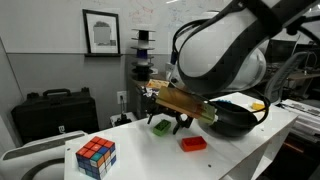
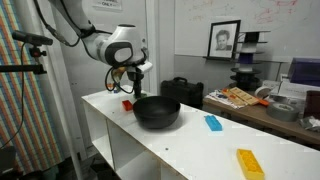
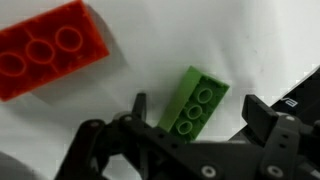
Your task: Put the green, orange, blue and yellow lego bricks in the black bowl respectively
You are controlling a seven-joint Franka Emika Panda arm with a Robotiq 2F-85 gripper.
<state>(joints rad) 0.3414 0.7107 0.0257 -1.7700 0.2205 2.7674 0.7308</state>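
Observation:
My open fingers should close on the green brick's long sides.
In the wrist view the green brick [image 3: 195, 100] lies on the white table between my open fingers [image 3: 200, 112]; neither finger touches it. The red-orange brick [image 3: 45, 55] lies apart at the upper left. In an exterior view my gripper [image 1: 180, 121] hangs just over the green brick [image 1: 160, 126], with the red-orange brick [image 1: 193, 144] in front and the black bowl [image 1: 236, 122] partly hidden behind the arm. In an exterior view the gripper [image 2: 133, 88] is beside the red-orange brick [image 2: 127, 104] and the black bowl [image 2: 157, 112]. The blue brick [image 2: 213, 123] and the flat yellow brick [image 2: 249, 163] lie further along the table.
A multicoloured puzzle cube [image 1: 96, 156] stands near the table's end. A black case [image 1: 55, 110] sits behind the table. A cluttered bench [image 2: 255, 100] runs behind the white table [image 2: 200, 150].

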